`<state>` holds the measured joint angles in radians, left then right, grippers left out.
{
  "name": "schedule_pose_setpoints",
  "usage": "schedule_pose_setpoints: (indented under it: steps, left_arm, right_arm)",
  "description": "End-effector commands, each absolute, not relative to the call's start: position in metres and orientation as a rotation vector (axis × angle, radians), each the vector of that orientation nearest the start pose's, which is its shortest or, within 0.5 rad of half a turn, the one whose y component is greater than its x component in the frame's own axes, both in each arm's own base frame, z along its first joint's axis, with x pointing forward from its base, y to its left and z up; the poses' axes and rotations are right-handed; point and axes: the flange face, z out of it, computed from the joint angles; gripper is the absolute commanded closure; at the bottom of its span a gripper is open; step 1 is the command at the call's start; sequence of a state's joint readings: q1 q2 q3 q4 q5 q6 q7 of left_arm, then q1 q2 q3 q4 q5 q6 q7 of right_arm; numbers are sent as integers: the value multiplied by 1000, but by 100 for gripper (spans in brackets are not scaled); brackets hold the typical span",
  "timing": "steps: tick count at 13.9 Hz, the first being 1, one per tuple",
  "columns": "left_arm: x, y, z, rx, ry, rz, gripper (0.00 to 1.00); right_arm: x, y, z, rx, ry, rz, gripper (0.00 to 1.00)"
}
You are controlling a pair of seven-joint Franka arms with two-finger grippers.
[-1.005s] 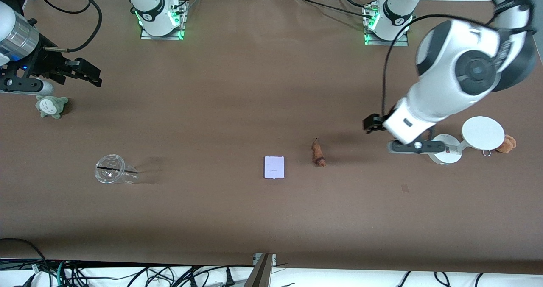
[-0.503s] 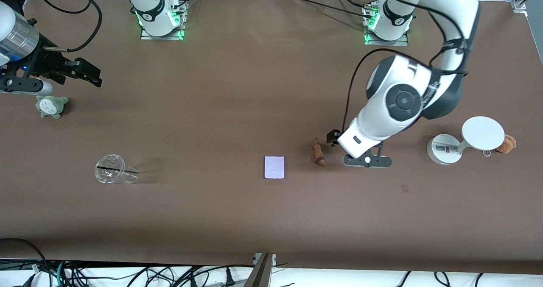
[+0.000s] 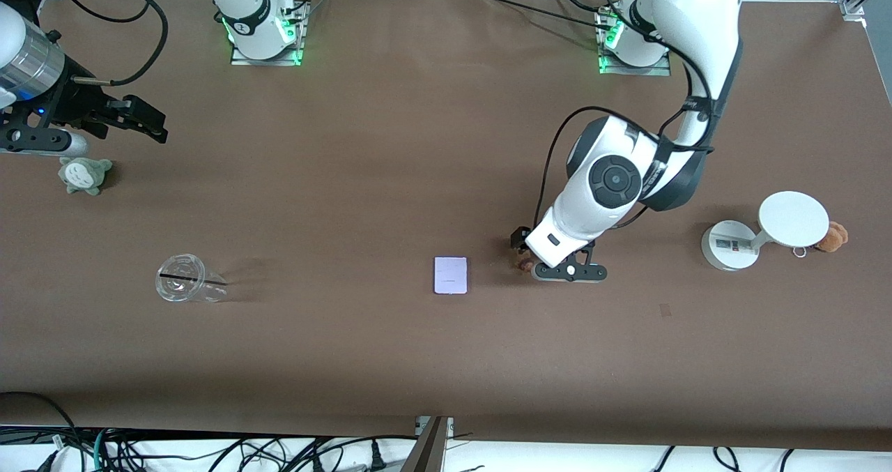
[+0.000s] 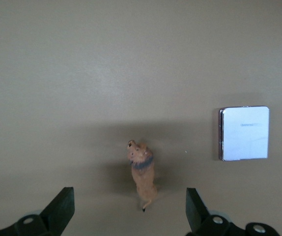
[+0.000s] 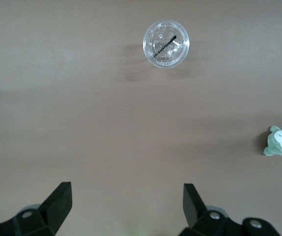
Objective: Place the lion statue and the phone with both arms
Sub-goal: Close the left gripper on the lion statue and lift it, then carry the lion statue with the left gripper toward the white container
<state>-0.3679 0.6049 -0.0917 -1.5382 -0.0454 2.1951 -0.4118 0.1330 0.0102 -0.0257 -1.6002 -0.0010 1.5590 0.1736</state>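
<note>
The left gripper grabs the lion statue by its body behind the collar (image 4: 145, 181) next. That leaves the lion statue's head (image 4: 137, 150) free for placing it on the tabletop.
The lion statue (image 4: 142, 174) is a small orange-brown figurine lying on the brown table; in the front view only a bit of it (image 3: 523, 265) shows under the left wrist. My left gripper (image 4: 128, 212) is open just over it, with one finger to each side of the tail end and touching nothing. It also shows in the front view (image 3: 524, 251). The phone (image 3: 450, 275) lies flat beside the lion, toward the right arm's end, and shows in the left wrist view (image 4: 244, 132). My right gripper (image 3: 148, 125) waits open and empty in the air at the right arm's end (image 5: 126, 206).
A clear cup (image 3: 185, 287) stands upright and also shows in the right wrist view (image 5: 166, 43). A grey-green plush (image 3: 83, 174) sits under the right arm. A white round-headed stand (image 3: 759, 231) and a tan plush bear (image 3: 833, 236) are at the left arm's end.
My left arm has swung from over the white stand across to the lion statue and come down over it. The right arm, phone and lion have not moved.
</note>
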Motion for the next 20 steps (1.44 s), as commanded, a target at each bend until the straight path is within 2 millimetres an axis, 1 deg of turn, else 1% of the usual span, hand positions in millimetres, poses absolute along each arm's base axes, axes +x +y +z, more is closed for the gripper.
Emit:
schedule_pose_setpoints:
  steps: [1,2,5,6,7,9,11,12,15,16,17,18,19,20]
  left_arm:
    - [633,-310,278,-3256,-34,-53,0]
    - [628,-314,269,-3259,-34,-64,0]
    - [623,-322,241,-3260,-23,-70,0]
    - [621,-325,237,-3261,-33,-76,0]
    - [617,-333,229,-3260,-49,-66,0]
    - [612,-340,223,-3254,-56,-54,0]
    - [611,-339,217,-3240,-42,-50,0]
    - [610,-338,210,-3231,-34,-41,0]
    - [607,-338,203,-3230,-74,-37,0]
    - [606,-337,199,-3230,-84,-44,2]
    - [604,-337,197,-3231,-82,-42,21]
    - [603,-337,196,-3230,-79,-39,46]
    - [604,-337,198,-3230,-87,-41,76]
    - [604,-337,201,-3229,-103,-41,100]
  right_arm:
    - [553,60,607,-3156,92,89,0]
    - [553,59,606,-3157,97,96,0]
    - [553,62,607,-3158,90,89,0]
    - [553,62,607,-3161,87,88,0]
    - [553,64,607,-3161,83,86,0]
    - [553,64,608,-3161,83,83,0]
    - [553,63,607,-3160,85,86,0]
    - [553,63,607,-3160,85,86,0]
    - [553,64,607,-3164,83,83,0]
    - [553,64,608,-3164,82,75,0]
    - [554,64,608,-3164,82,73,0]
    - [554,64,608,-3165,78,68,0]
    - [554,64,608,-3166,70,65,0]
    - [555,64,609,-3166,70,63,0]
